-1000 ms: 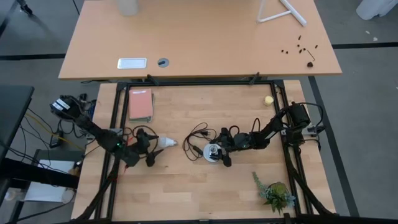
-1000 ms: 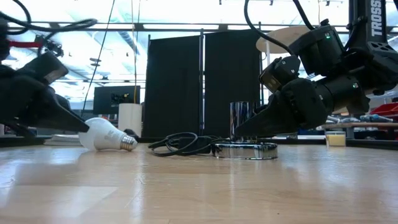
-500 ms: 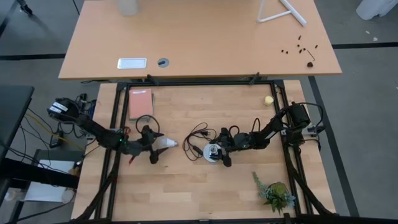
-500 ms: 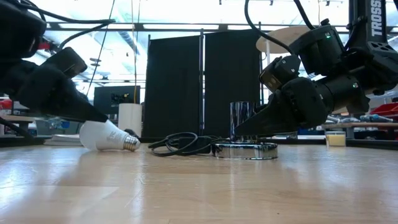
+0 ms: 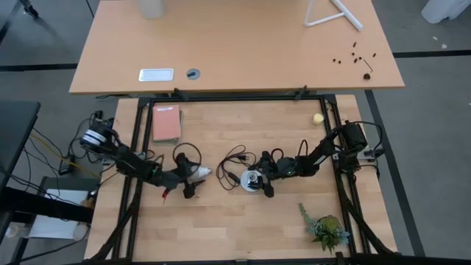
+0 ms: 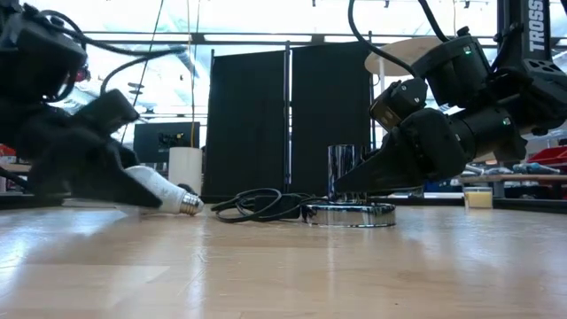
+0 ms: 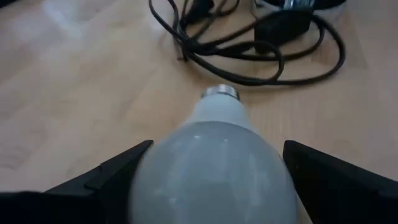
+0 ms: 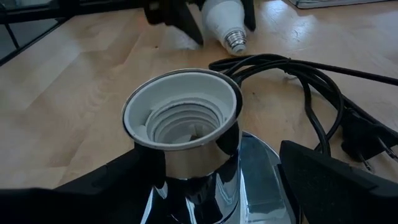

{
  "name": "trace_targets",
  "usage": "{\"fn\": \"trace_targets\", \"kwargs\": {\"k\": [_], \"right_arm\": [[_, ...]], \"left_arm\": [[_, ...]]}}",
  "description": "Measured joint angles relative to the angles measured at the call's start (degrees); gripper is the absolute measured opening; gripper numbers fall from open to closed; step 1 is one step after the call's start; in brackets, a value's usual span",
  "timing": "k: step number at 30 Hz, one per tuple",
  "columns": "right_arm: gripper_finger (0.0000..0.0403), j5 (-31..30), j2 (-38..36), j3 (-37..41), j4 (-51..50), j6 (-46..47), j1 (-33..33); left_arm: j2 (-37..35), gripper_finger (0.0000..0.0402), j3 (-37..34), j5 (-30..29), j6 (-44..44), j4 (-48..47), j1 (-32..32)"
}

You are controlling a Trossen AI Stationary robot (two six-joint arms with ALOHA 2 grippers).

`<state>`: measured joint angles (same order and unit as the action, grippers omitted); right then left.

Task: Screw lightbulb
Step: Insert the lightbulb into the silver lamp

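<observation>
I should grab the lightbulb by its round glass end point(image 7: 214, 177) with my left gripper next, so that the lightbulb's screw end point(image 7: 220, 93) stays free to go into the socket.
The white lightbulb point(image 5: 197, 172) lies on its side on the wooden table, its screw end point(image 7: 221, 92) pointing toward the socket. My left gripper point(image 5: 193, 177) is open, with one finger on each side of the bulb's round glass end point(image 7: 214, 168). The chrome socket point(image 5: 252, 179) stands upright on its round disc point(image 6: 347, 213), trailing a black cord point(image 5: 232, 165). My right gripper point(image 5: 259, 179) is open and slants down, and its fingers flank the socket's upright cup point(image 8: 183, 115) from the table's right. My left gripper comes at the bulb's glass end point(image 7: 186, 186) from the table's left, slanting slightly down, fingers along the bulb. The bulb fills the gap between the fingers point(image 7: 118, 171). I cannot tell whether they touch it. The bulb rests on the table.
A pink book point(image 5: 166, 123) lies at the far left and a small yellow candle in a glass point(image 5: 317, 118) at the far right. A green plant point(image 5: 326, 228) stands near the right front. The cord's loops point(image 7: 249, 50) lie between bulb and socket. A black frame rail point(image 5: 135, 147) borders the table.
My left gripper has moved toward the table's right, sinking a little and rolling, so that its open fingers now stand around the bulb's glass end instead of behind it. The right arm has kept still.
</observation>
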<state>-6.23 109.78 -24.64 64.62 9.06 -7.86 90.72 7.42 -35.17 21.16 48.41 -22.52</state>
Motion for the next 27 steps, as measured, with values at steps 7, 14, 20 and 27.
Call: {"fn": "trace_targets", "kwargs": {"k": [7, 14, 20, 27], "right_arm": [[0.0327, 0.1, 0.0, 0.0, -0.4, 0.0, 0.0], [0.0311, 0.3, 0.0, 0.0, -0.4, -0.1, 0.0], [0.0302, 0.3, 0.0, 0.0, -0.4, -0.2, 0.0], [0.0301, 0.1, 0.0, 0.0, 0.1, -0.1, 0.0]], "left_arm": [[7.9, 0.0352, 2.0, -1.0, 0.0, 7.1, 0.0], [8.5, 0.0311, 2.0, -1.2, -0.1, 8.2, 0.0], [8.5, 0.025, 1.9, -4.2, -0.1, 8.1, 0.0], [8.4, 0.025, 3.0, -4.2, 0.3, 9.2, 0.0]]}}
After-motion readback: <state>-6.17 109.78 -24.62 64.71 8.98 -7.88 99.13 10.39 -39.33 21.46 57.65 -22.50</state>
